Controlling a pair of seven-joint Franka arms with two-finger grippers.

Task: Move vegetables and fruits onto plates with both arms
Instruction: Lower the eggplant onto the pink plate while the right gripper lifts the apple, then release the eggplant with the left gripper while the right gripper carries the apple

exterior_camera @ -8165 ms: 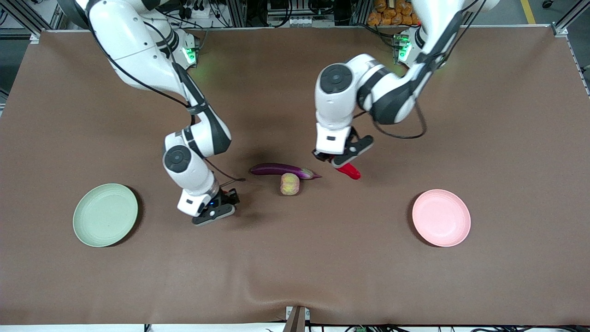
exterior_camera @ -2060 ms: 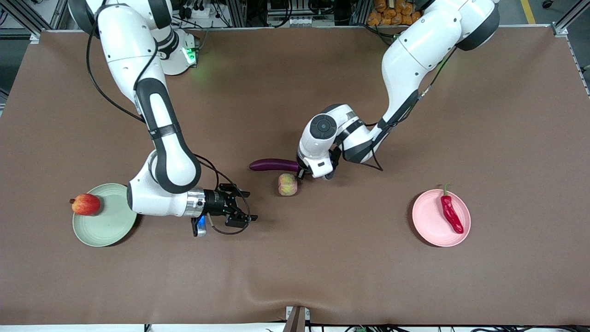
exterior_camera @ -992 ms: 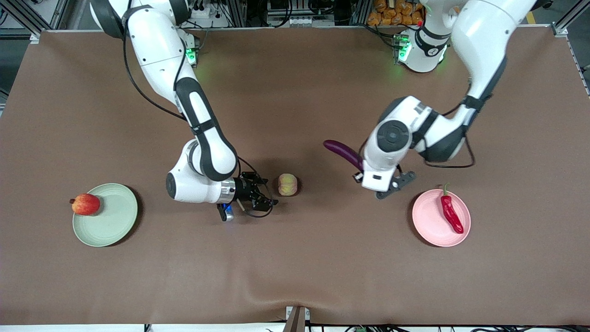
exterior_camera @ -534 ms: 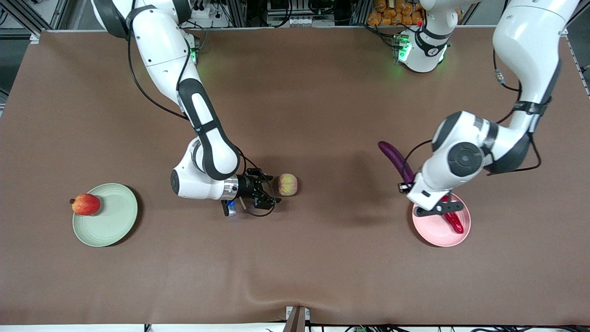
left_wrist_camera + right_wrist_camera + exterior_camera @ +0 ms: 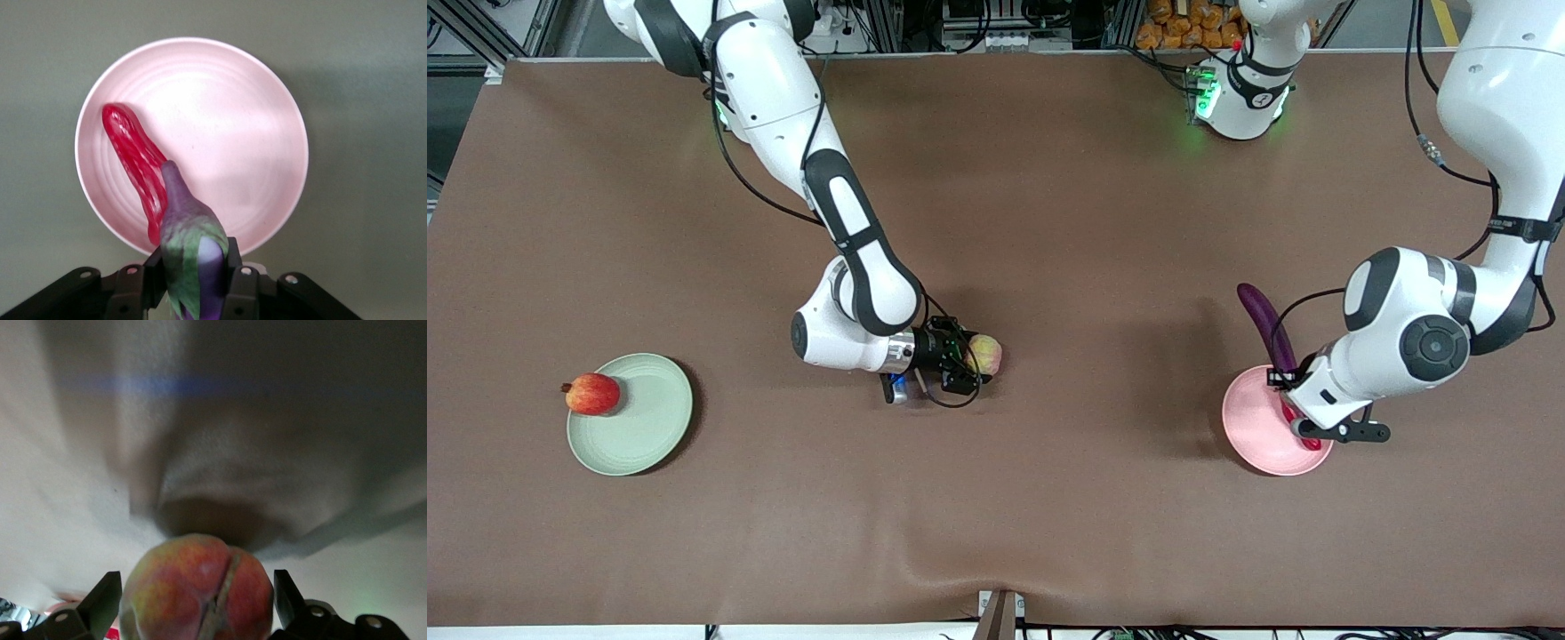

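Note:
It's too early to let go: my left gripper needs to keep hold of the purple eggplant from here until the eggplant is about 6 cm lower and about 8 cm farther across, over the plate. The eggplant hangs above the pink plate and its chili.
My left gripper is shut on the stem end of the purple eggplant, which it holds over the pink plate. The left wrist view shows the eggplant clamped between the fingers, above the plate and the red chili lying on it. My right gripper lies low on the table, open, one finger on each side of the peach. In the right wrist view the peach fills the gap between the fingers. The pomegranate rests on the green plate.
A brown cloth covers the whole table, with a wrinkle near its front edge. The right arm's forearm slants down over the middle of the table. The arm bases stand along the table's back edge.
The left arm has carried the eggplant toward its own end of the table, from the middle of the table to over the pink plate. The right gripper has slid forward until its fingers flank the peach.

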